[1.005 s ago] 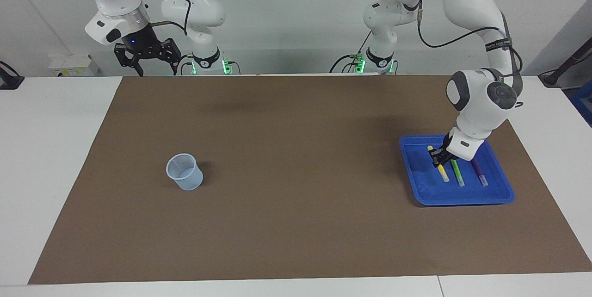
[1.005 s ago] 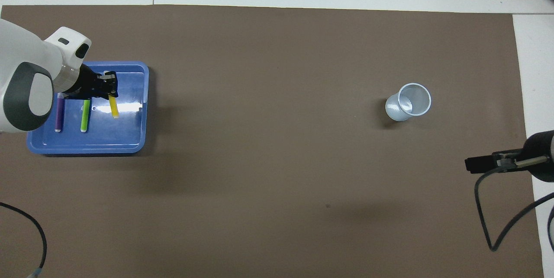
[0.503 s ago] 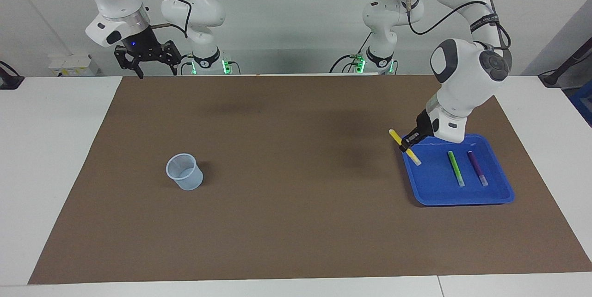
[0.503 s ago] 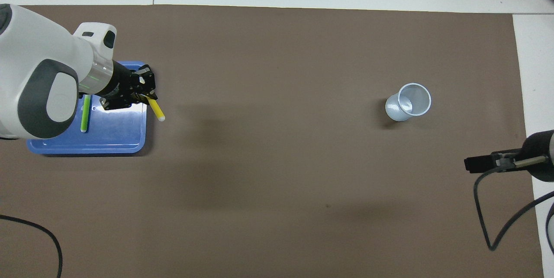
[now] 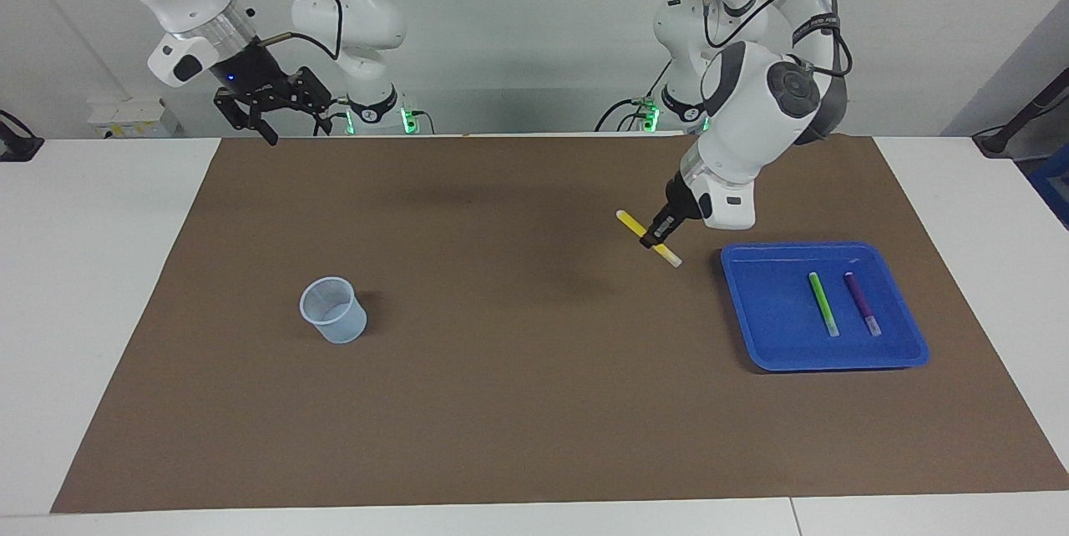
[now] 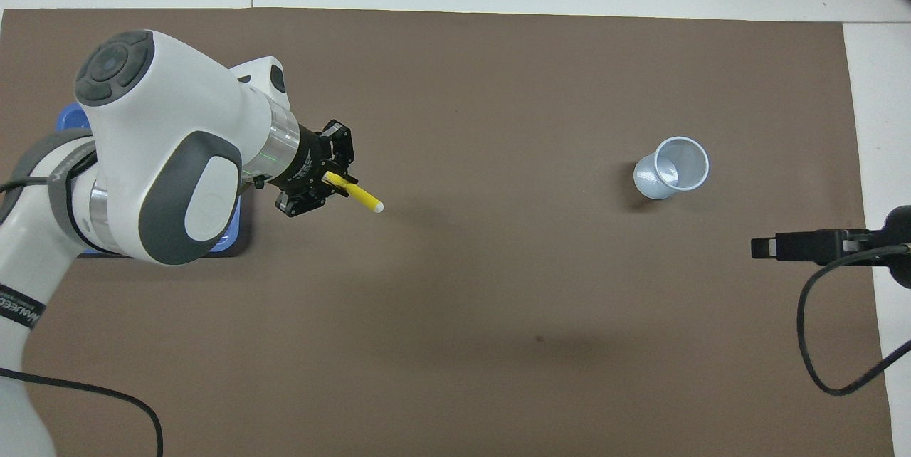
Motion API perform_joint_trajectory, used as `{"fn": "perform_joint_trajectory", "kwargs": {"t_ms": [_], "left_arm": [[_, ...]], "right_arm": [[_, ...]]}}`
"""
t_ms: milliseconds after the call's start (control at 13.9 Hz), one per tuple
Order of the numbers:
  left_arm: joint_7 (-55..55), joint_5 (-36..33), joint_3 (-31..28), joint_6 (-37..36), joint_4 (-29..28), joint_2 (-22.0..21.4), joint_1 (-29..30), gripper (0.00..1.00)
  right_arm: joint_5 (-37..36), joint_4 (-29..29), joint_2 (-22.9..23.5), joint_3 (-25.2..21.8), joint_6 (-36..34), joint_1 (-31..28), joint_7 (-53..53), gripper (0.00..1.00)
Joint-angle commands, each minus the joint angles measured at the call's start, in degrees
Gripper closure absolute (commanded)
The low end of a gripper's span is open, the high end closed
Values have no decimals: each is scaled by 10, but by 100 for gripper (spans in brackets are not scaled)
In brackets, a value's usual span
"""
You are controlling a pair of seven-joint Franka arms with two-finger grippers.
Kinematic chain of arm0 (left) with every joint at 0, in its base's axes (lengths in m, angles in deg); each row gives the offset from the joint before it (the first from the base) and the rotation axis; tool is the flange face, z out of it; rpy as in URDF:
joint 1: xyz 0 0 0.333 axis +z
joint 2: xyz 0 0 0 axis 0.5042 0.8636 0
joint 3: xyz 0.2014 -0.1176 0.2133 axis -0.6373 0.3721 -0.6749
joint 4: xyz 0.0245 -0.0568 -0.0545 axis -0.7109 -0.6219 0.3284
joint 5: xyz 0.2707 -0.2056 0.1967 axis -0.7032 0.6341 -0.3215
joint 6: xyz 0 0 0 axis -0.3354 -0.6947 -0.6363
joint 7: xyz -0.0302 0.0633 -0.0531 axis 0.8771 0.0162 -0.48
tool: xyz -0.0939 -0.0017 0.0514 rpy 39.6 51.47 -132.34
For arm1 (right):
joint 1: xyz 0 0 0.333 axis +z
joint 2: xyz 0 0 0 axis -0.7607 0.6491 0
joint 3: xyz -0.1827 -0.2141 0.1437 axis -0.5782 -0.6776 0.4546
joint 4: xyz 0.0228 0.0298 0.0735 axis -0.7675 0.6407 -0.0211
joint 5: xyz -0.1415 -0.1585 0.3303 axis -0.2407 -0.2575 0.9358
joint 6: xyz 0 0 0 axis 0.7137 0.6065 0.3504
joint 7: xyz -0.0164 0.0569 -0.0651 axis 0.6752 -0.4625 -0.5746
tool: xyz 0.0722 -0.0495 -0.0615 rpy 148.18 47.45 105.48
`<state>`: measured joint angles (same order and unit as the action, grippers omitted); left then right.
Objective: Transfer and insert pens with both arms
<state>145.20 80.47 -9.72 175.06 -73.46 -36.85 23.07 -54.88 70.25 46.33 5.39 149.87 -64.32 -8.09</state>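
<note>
I will next grab the yellow pen by its yellow end with my right gripper, to put it into the pale blue cup.
My left gripper is shut on the yellow pen, holding it near its middle, tilted, in the air over the brown mat just off the blue tray. In the overhead view the yellow pen sticks out of the left gripper, pale end toward the cup. The green pen and the purple pen lie side by side in the tray. My right gripper hangs open and holds nothing, high over the mat's edge at the robots' end; the right gripper shows edge-on from above.
A pale blue cup stands upright on the brown mat toward the right arm's end; the cup looks empty from above. In the overhead view the left arm covers most of the tray.
The left gripper has lifted the yellow pen out of the tray and carried it over the mat toward the table's middle. The right gripper has shifted slightly and stays open.
</note>
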Motion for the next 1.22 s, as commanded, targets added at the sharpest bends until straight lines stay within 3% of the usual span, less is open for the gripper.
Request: {"fn": "perform_joint_trajectory", "kwargs": {"t_ms": [0,144,431,574,862,1149], "left_arm": [[72,44,-4,30,-2,-4,-30,100],[140,54,-4,74,-8,-2,-70,100],[292,54,-4,177,-10,4,-149,100],[359,54,-4,227,-10,8,-173,100],[451,54,-4,315,-15,15,-218,100],[509,55,-4,426,-31,22,-251,100]], "right_arm": [[82,6,-2,3,13,-14,-4,0],[118,10,0,6,74,6,1,0],[128,9,66,7,215,106,2,0],[127,6,91,7,253,129,2,0],[124,2,98,11,239,143,-22,0],[119,2,87,10,174,139,-44,0]]}}
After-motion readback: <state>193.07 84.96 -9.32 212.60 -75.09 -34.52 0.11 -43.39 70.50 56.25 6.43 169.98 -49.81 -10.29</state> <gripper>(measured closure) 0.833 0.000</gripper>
